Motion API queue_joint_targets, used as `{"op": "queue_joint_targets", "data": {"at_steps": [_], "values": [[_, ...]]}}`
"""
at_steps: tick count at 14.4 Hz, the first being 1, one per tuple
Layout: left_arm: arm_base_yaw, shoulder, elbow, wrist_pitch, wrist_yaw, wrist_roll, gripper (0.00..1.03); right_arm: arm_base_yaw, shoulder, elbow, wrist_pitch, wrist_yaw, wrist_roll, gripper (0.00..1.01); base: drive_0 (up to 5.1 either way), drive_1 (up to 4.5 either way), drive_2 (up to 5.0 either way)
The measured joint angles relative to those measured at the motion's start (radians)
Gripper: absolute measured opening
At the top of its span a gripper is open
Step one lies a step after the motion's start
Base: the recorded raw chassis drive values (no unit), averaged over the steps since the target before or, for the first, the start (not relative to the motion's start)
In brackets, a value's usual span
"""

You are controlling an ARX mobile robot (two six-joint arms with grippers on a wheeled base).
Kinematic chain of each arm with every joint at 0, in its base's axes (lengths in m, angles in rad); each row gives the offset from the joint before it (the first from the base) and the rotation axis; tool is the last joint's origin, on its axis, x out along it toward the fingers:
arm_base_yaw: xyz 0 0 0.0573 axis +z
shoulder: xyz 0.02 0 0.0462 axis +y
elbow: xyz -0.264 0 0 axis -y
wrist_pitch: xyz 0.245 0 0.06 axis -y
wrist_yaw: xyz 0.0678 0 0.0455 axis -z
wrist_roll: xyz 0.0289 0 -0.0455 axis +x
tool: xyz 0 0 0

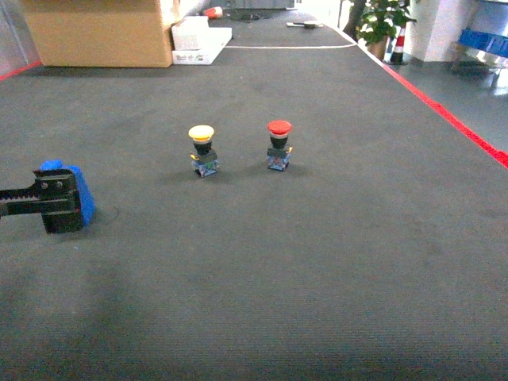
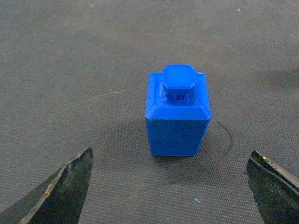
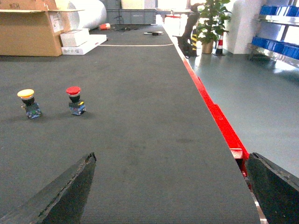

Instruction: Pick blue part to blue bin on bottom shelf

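Next, my left gripper picks up the blue part by its square body (image 2: 178,132) and brings it to the blue bin on the bottom shelf.
The blue part (image 2: 177,114), a small blue block with a raised cap, stands upright on the dark mat. In the head view the blue part (image 1: 82,197) shows at the far left, half hidden behind my left gripper (image 1: 59,205). Seen from the left wrist, my left gripper (image 2: 170,161) is open, its fingertips (image 2: 79,172) wide on either side and just short of the part, touching nothing. My right gripper (image 3: 171,158) is open over bare mat near the red table edge, holding nothing. Blue bins (image 3: 274,44) sit on a steel rack far right; I cannot tell which level is the bottom shelf.
A yellow push button (image 1: 202,149) and a red push button (image 1: 279,144) stand mid-mat. A cardboard box (image 1: 103,32) and white boxes (image 1: 198,40) sit at the far end. A red strip (image 3: 219,121) marks the right table edge, with floor beyond.
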Motion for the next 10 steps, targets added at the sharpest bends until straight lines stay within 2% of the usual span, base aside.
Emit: {"op": "queue_joint_targets", "data": {"at_steps": [7, 9, 10], "values": [[0.050, 0.201, 0.190, -0.040, 0.046, -0.031, 0.98, 0.000, 0.000, 0.000, 0.000, 0.000, 0.000, 0.98, 0.0, 0.00, 0.0], [0.067, 0.280, 0.264, -0.049, 0.061, -0.084, 0.98, 0.000, 0.000, 0.000, 0.000, 0.000, 0.000, 0.98, 0.0, 0.00, 0.0], [0.082, 0.322, 0.318, -0.055, 0.099, -0.126, 0.98, 0.000, 0.000, 0.000, 0.000, 0.000, 0.000, 0.98, 0.0, 0.00, 0.0]]}}
